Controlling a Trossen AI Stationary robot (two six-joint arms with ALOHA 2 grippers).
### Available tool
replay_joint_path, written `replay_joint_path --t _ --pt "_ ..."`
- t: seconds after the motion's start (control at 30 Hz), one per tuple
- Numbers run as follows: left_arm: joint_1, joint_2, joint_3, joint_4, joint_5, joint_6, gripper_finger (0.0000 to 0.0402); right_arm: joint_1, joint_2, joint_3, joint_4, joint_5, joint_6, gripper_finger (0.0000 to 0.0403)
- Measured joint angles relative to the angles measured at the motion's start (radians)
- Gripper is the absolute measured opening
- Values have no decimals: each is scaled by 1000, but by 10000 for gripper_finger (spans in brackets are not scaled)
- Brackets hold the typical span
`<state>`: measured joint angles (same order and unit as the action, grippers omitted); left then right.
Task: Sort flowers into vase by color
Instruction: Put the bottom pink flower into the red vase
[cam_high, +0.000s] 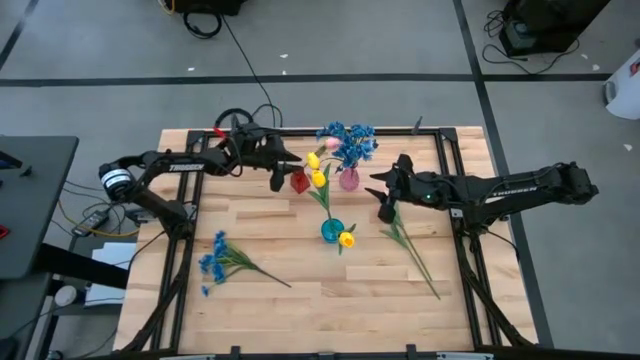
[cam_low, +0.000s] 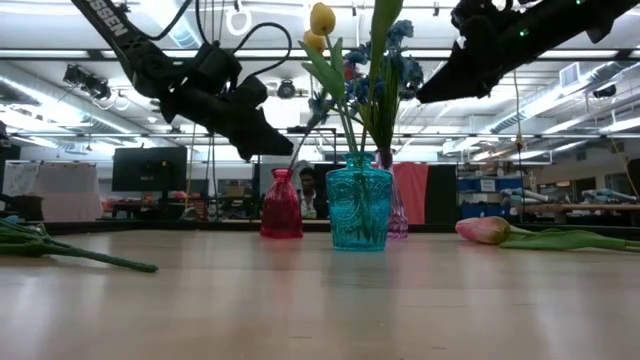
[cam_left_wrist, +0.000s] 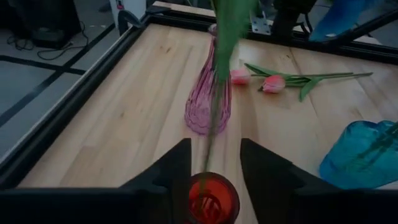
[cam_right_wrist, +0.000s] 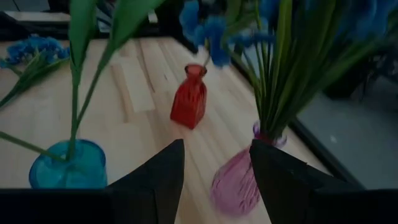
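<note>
My right gripper needs to sort a pink tulip by color. Next, it should grip the tulip by its leafy green stem (cam_high: 399, 234).
A red vase (cam_left_wrist: 212, 200) holds one green stem (cam_left_wrist: 215, 118), and its pink bud (cam_high: 331, 144) leans toward the far edge. My left gripper (cam_left_wrist: 215, 149) is open just above the vase's mouth, a finger on either side of the stem and apart from it. The teal vase (cam_high: 331, 230) holds yellow tulips (cam_high: 318, 178). The pink vase (cam_high: 349, 181) holds blue sprigs (cam_high: 348, 140). Two pink tulips (cam_left_wrist: 273, 83) lie on the table, as does a blue sprig (cam_high: 215, 258). My right gripper (cam_high: 385, 208) hangs open above the pink tulips' buds, with nothing between its fingers (cam_right_wrist: 163, 171).
The three vases stand close together at the table's middle, toward the far edge. Black frame rails (cam_high: 448, 190) run along the table's edges. The pink tulips' stems (cam_high: 420, 262) run toward the near right. Bare wood lies along the near edge.
</note>
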<state>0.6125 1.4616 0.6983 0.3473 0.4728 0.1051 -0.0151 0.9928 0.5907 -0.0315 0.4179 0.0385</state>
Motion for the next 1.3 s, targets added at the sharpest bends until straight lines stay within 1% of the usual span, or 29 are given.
replay_joint_path --t 0.13,0.2,0.27,0.33,0.43,0.5,0.57,0.63,0.73,0.87,1.0,1.17,1.3 --pt "11 -57 0 -61 -2 35 156 0 -7 0 -66 -5 84 196" --pt "11 -93 0 -93 -7 47 157 0 -15 0 -119 -39 150 196" --pt "9 -135 -10 -110 -19 50 157 -6 -15 0 -189 -114 246 195" --pt "-1 -176 -48 -90 -40 51 157 -14 -10 0 -286 -209 374 192" --pt "-15 -249 -140 -22 -93 39 157 -12 17 1 -440 -304 568 186" --pt "-27 -294 -208 93 -124 4 157 6 41 0 -533 -328 667 182" --pt "-37 -334 -283 188 -130 -56 157 36 79 0 -570 -348 742 177" --pt "-55 -362 -346 286 -137 -114 157 75 126 0 -576 -389 780 171" --pt "-84 -385 -412 382 -134 -184 157 140 201 1 -581 -440 839 160" --pt "-126 -386 -430 384 -134 -211 157 203 276 1 -619 -459 949 147" --pt "-163 -384 -430 382 -143 -211 157 243 317 1 -657 -464 1039 135" --pt "-196 -386 -430 389 -162 -211 157 285 330 23 -689 -472 1070 125" --pt "-203 -386 -430 386 -178 -211 157 322 318 94 -790 -440 1112 124"
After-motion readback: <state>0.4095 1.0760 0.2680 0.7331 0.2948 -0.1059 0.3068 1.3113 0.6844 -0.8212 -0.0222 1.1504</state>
